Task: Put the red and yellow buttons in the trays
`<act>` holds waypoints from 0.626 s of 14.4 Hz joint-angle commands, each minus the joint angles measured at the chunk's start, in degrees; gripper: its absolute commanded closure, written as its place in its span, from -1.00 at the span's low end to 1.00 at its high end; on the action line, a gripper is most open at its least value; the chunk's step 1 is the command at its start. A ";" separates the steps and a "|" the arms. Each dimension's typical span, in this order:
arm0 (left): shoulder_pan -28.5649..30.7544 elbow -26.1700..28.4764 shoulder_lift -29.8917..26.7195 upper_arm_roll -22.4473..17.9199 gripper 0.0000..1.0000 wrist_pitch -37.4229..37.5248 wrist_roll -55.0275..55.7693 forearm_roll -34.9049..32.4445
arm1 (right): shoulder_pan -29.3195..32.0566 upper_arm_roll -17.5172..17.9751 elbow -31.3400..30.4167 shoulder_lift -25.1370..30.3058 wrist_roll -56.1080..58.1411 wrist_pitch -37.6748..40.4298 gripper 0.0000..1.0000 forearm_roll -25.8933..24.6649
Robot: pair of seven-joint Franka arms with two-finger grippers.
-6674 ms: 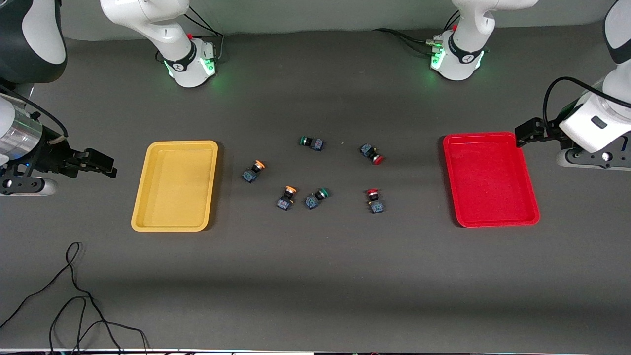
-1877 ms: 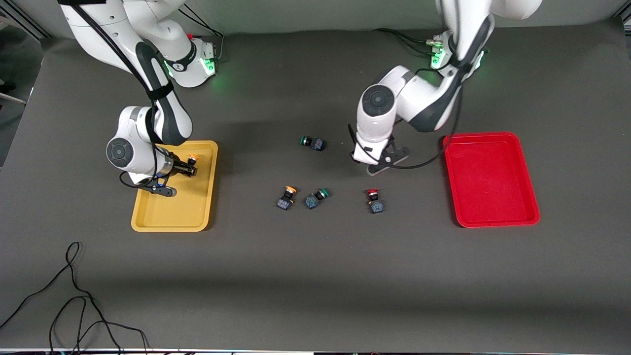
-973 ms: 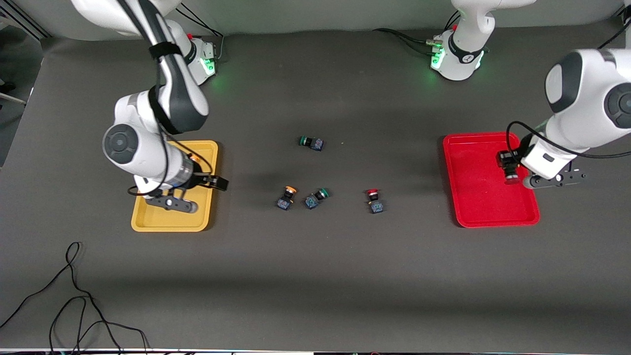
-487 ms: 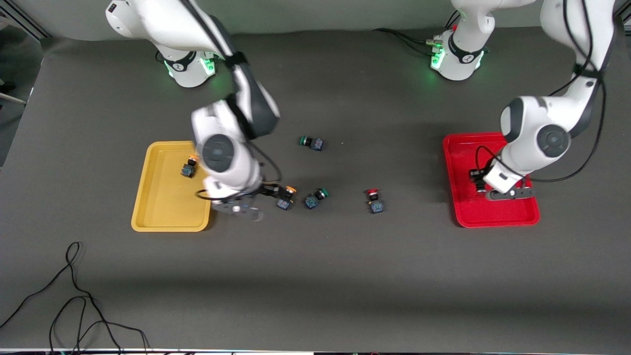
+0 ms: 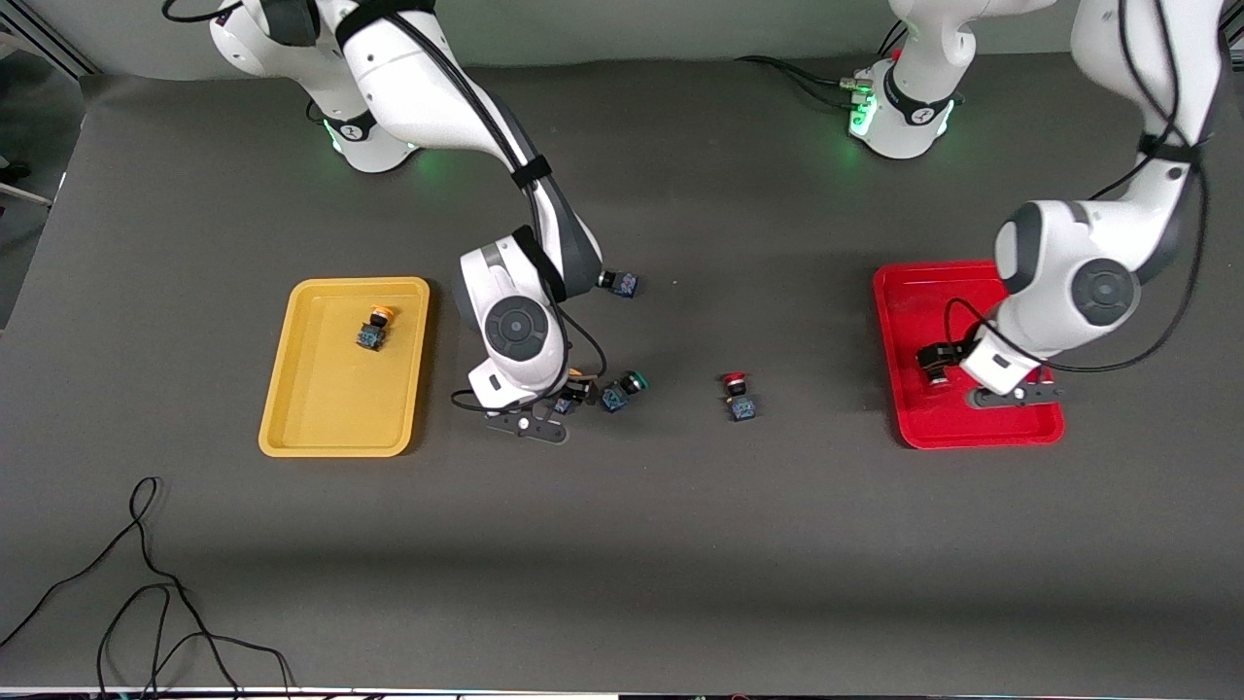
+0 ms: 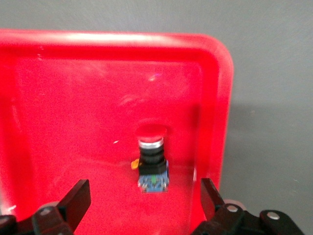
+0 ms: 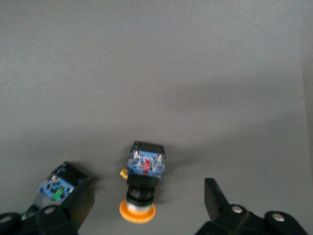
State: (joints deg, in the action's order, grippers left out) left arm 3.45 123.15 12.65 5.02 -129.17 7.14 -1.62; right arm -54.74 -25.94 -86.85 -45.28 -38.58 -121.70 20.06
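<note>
My right gripper grabs the second yellow-capped button by its black and blue body block (image 7: 146, 161) next, to place the button in the yellow tray.
The yellow tray (image 5: 311, 418) holds one yellow-capped button (image 5: 373, 328). My right gripper (image 5: 573, 393) is open and low over the second yellow-capped button (image 5: 564, 402), which lies on its side between the fingers in the right wrist view (image 7: 143, 188). The red tray (image 5: 972, 433) holds a red-capped button, which shows in the left wrist view (image 6: 151, 159). My left gripper (image 5: 935, 365) is open just over that button and partly hides it in the front view. The other red-capped button (image 5: 739, 396) lies on the table between the trays.
A green-capped button (image 5: 622, 392) lies right beside my right gripper and also shows in the right wrist view (image 7: 61, 183). A second green-capped button (image 5: 622, 283) lies farther from the camera, partly covered by the right arm. A black cable (image 5: 146, 583) lies near the table's front corner.
My right arm left the first yellow-capped button in the yellow tray and moved to the second one. My left gripper brought a red-capped button into the red tray and opened.
</note>
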 commanded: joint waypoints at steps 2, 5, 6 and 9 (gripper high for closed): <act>-0.63 -10.89 -3.25 0.77 -1.00 13.57 0.59 -0.58 | -0.10 -0.34 0.64 -2.35 -0.27 -2.39 -0.99 1.39; -5.63 -14.16 -3.43 0.87 -1.00 15.43 8.12 0.04 | -0.19 -0.34 -0.86 -3.14 0.35 -5.47 -0.99 4.72; -8.34 -14.25 -3.34 0.87 -1.00 15.18 10.94 0.04 | -0.28 -0.34 -0.95 -3.32 0.35 -5.83 -0.99 4.90; -17.13 -15.65 -1.24 0.87 -1.00 12.28 22.88 0.21 | -0.28 -0.08 -1.04 -3.76 0.44 -6.45 -0.99 4.90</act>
State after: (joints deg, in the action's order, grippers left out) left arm -8.28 109.71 9.11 6.65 -115.83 22.74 -1.28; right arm -54.61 -25.90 -87.72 -48.79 -38.58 -127.09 23.36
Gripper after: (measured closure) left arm 0.000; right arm 0.000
